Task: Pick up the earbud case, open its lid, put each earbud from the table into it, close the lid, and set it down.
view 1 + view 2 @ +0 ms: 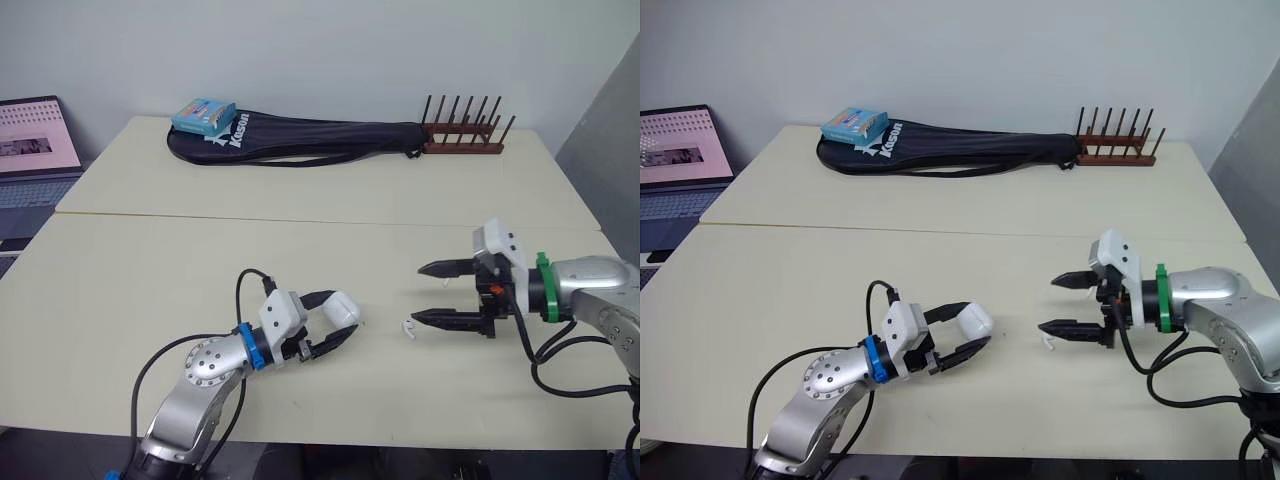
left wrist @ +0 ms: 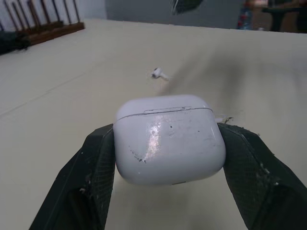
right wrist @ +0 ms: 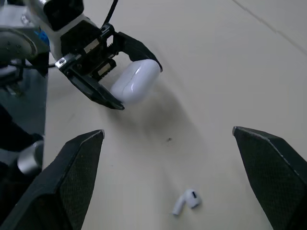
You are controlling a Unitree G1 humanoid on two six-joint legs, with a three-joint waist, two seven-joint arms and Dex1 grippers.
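The lid's opening and the earbud's return (image 1: 408, 327) are still to come. My right gripper will next grab the earbud case by its rounded end (image 1: 351, 310) for them.
The white earbud case (image 1: 341, 308) is clamped between the black fingers of my left gripper (image 1: 337, 317), just above the near middle of the table. Its lid is closed, with the seam line visible across the case (image 2: 170, 139) in the left wrist view. One white earbud (image 1: 408, 328) lies on the tabletop to the right of the case. My right gripper (image 1: 419, 292) hovers open just right of that earbud (image 3: 186, 201), fingers spread wide and nothing between them, pointing toward the case (image 3: 134, 81).
A black racket bag (image 1: 300, 137) lies along the far side of the table with a blue box (image 1: 203, 115) on its left end. A brown wooden rack (image 1: 462, 138) stands at the far right. A laptop (image 1: 35, 150) sits off the table's left.
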